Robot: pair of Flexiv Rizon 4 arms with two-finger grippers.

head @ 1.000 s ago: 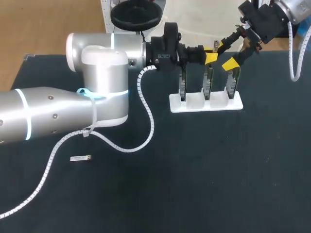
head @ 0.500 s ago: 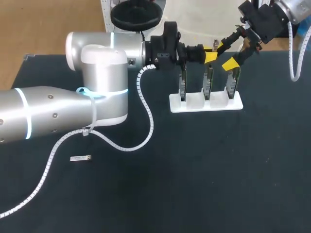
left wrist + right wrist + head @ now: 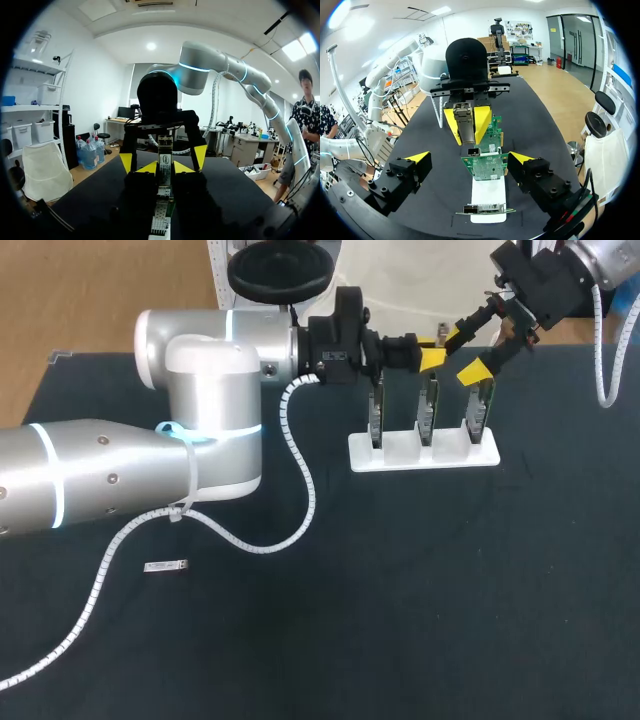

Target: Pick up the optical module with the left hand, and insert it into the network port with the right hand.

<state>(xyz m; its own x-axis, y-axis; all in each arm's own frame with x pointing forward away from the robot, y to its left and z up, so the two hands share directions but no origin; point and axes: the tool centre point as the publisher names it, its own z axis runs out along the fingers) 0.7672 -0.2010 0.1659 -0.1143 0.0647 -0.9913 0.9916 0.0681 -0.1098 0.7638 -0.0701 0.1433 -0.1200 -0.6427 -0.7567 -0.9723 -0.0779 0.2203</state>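
Note:
My right gripper grabs the optical module next by its bare protruding end (image 3: 442,332), since my left gripper's yellow fingertips cover the module at one end.
My left gripper (image 3: 431,358) hangs above the middle network card and is shut on a silvery optical module (image 3: 465,125), gripped between its yellow fingertips (image 3: 452,123). In the left wrist view the module (image 3: 160,219) sits between my own fingers, with a green card (image 3: 165,161) just ahead. My right gripper (image 3: 467,353) stands open at the right end of the rack, facing the left one. In the right wrist view the right gripper (image 3: 469,159) straddles a green network card (image 3: 485,167), touching nothing. A port (image 3: 474,151) shows on the card's top edge.
Three network cards stand upright in a white stand (image 3: 422,454) at the table's back. A second small module (image 3: 165,566) lies flat on the dark mat at the front left. The left arm's cable (image 3: 300,470) loops over the mat.

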